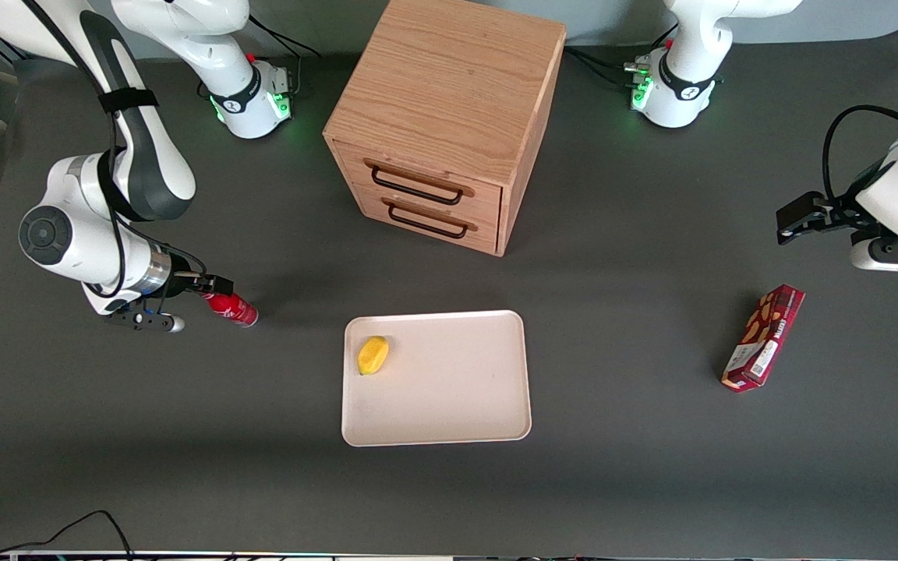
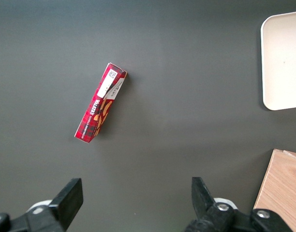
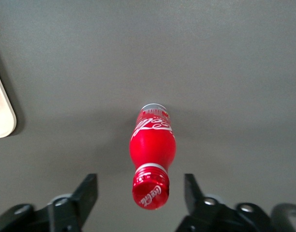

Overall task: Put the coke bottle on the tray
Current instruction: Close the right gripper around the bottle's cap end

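Observation:
I should grab the coke bottle with my right gripper next, by its red cap (image 3: 150,191), and then place the bottle on the tray (image 3: 0,106).
The coke bottle (image 1: 234,309) is small, glossy red with white script, and appears to stand upright on the dark table toward the working arm's end. In the right wrist view the bottle (image 3: 153,145) points its red cap at the camera. My right gripper (image 1: 203,299) is open just above it, and the cap sits between the gripper's (image 3: 140,183) fingers (image 3: 87,191) with a gap on each side. The cream-white tray (image 1: 449,389) lies flat at the table's middle, well apart from the bottle. Its rounded corner shows in the right wrist view (image 3: 0,116).
A yellow lemon-like object (image 1: 372,354) lies on the tray. A wooden two-drawer cabinet (image 1: 441,117) stands farther from the front camera than the tray. A dark-red snack box (image 1: 763,336) lies toward the parked arm's end, also in the left wrist view (image 2: 100,107).

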Motion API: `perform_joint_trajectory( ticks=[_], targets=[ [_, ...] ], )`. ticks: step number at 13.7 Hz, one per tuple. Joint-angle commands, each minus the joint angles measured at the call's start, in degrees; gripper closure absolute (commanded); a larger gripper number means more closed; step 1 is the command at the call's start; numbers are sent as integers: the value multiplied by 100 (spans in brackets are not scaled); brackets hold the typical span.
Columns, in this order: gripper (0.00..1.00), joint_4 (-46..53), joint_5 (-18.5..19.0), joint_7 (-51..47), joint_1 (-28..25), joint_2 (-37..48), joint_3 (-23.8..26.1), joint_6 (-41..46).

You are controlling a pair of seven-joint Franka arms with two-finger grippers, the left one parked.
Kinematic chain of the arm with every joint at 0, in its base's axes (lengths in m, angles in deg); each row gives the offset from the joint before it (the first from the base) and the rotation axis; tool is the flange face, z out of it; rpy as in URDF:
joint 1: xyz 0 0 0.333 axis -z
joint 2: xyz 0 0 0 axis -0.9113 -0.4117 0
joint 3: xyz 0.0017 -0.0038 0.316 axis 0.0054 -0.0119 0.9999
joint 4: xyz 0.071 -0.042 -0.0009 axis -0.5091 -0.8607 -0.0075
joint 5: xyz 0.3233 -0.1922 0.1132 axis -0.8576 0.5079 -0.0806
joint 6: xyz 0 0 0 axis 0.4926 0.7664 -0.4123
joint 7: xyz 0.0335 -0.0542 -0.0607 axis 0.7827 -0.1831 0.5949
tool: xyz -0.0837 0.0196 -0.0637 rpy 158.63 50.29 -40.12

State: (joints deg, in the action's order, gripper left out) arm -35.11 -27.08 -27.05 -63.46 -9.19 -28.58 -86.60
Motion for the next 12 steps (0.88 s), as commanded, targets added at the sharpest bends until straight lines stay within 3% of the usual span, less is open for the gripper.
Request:
perform_joint_trajectory(
  ticks=[1,2,7,12],
  targets=[
    [82,-168,-130,133,41,158,17,-102],
    [99,-159,-130,142,41,167,17,-102],
    [100,95,-130,151,-29,281,35,12],
    [100,2411,-96,-173,-116,247,420,1741]
  ],
)
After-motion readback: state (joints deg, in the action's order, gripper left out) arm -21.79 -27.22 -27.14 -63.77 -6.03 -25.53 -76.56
